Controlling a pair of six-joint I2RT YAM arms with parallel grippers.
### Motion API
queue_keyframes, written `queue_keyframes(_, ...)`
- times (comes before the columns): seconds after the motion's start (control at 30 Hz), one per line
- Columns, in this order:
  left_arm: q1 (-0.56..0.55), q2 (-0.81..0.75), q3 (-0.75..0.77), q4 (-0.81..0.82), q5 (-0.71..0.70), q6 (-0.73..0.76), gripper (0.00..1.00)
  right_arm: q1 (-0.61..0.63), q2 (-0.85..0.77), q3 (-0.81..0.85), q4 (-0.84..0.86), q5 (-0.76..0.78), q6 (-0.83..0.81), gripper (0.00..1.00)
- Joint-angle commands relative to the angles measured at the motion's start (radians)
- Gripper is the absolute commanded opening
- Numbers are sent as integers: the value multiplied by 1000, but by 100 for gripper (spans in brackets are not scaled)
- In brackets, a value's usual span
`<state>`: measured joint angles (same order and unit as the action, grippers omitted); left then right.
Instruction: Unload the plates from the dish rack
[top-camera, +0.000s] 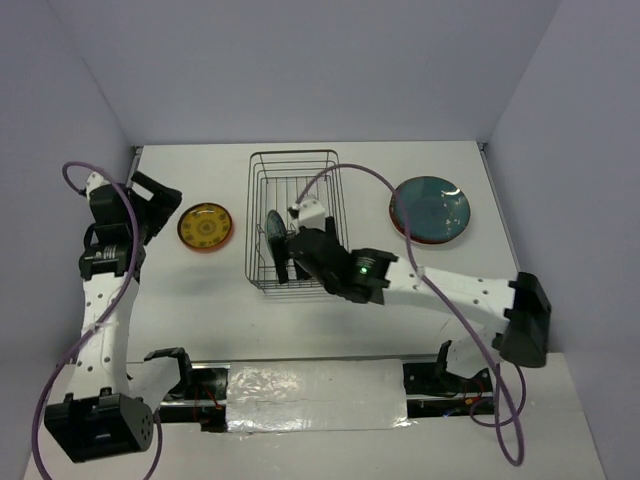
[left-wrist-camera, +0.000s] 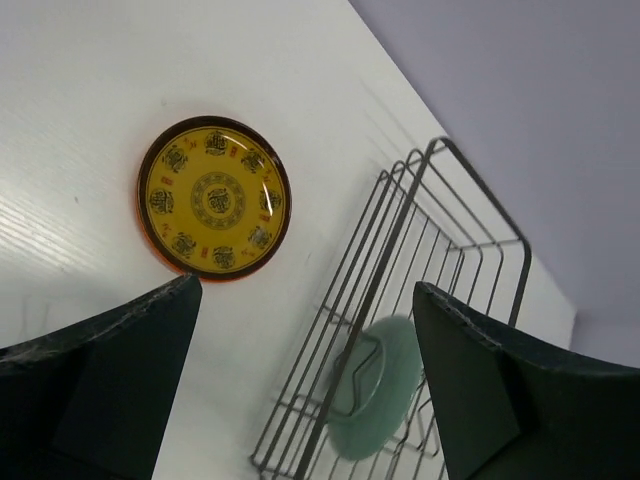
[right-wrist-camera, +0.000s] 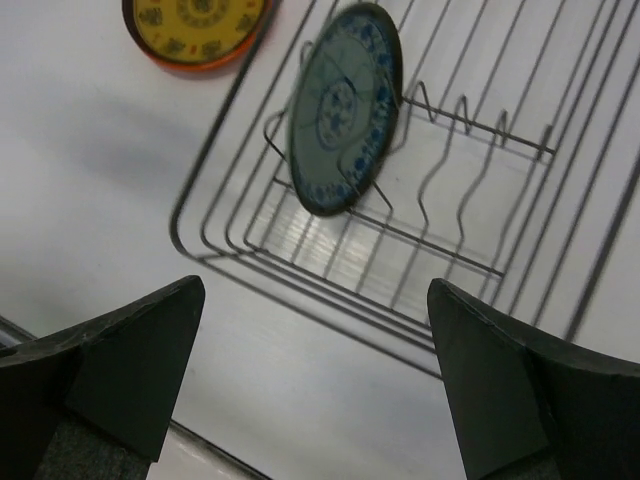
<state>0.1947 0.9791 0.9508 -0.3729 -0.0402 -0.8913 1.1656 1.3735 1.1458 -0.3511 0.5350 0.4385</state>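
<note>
My right gripper reaches the small teal plate next and grabs its near rim (right-wrist-camera: 318, 208), leaving the plate's far rim free for my left gripper.
The dark wire dish rack (top-camera: 318, 170) stands mid-table. One small teal plate with a blue pattern (top-camera: 273, 238) stands upright between the prongs at its near end; it shows in the right wrist view (right-wrist-camera: 345, 105), and its pale back shows in the left wrist view (left-wrist-camera: 385, 385). A yellow patterned plate with an orange rim (top-camera: 205, 227) lies flat left of the rack. A large teal plate (top-camera: 431, 205) lies on a red-rimmed plate at the right. My right gripper (top-camera: 297, 260) is open and empty above the rack's near end (right-wrist-camera: 315, 385). My left gripper (top-camera: 160, 202) is open and empty, left of the yellow plate (left-wrist-camera: 214, 196).
Grey walls enclose the table on three sides. The arm bases and a foil-covered strip (top-camera: 315, 395) line the near edge. A purple cable (top-camera: 350, 172) arcs over the rack's right side.
</note>
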Motion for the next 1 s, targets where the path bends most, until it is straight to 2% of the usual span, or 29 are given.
queue_keyframes(0.0, -6, -49, 98, -206, 117, 282, 99, -7, 169, 222, -138, 28, 144, 100)
queue_keyframes(0.1, -8, -117, 97, -289, 108, 402, 100, -20, 322, 391, -178, 49, 192, 100)
queue_keyframes(0.17, -18, -198, 66, -299, 44, 429, 100, -29, 383, 477, -180, 68, 212, 98)
queue_keyframes(0.23, -40, -267, -32, -252, -48, 411, 100, -35, 465, 529, -204, 109, 249, 92)
queue_keyframes(0.27, -46, -333, -62, -238, -78, 401, 100, -44, 492, 576, -215, 146, 259, 84)
queue_keyframes(0.33, -63, -376, -92, -242, -124, 384, 99, -55, 556, 626, -242, 157, 276, 82)
queue_keyframes(0.47, -75, -433, -112, -210, -103, 382, 100, -84, 605, 650, -220, 166, 258, 79)
queue_keyframes(0.53, -96, -410, -103, -222, -84, 387, 100, -110, 616, 652, -200, 140, 241, 73)
queue_keyframes(0.57, -113, -390, -101, -231, -92, 384, 100, -131, 624, 644, -174, 99, 230, 64)
queue_keyframes(0.63, -127, -376, -96, -236, -92, 384, 100, -148, 625, 602, -108, 48, 204, 54)
queue_keyframes(0.73, -143, -376, -98, -235, -92, 385, 99, -173, 630, 559, -3, -47, 163, 45)
queue_keyframes(0.8, -147, -391, -103, -233, -95, 382, 100, -176, 650, 568, -3, -52, 163, 44)
queue_keyframes(0.97, -150, -399, -104, -231, -92, 384, 99, -181, 653, 566, 7, -64, 183, 35)
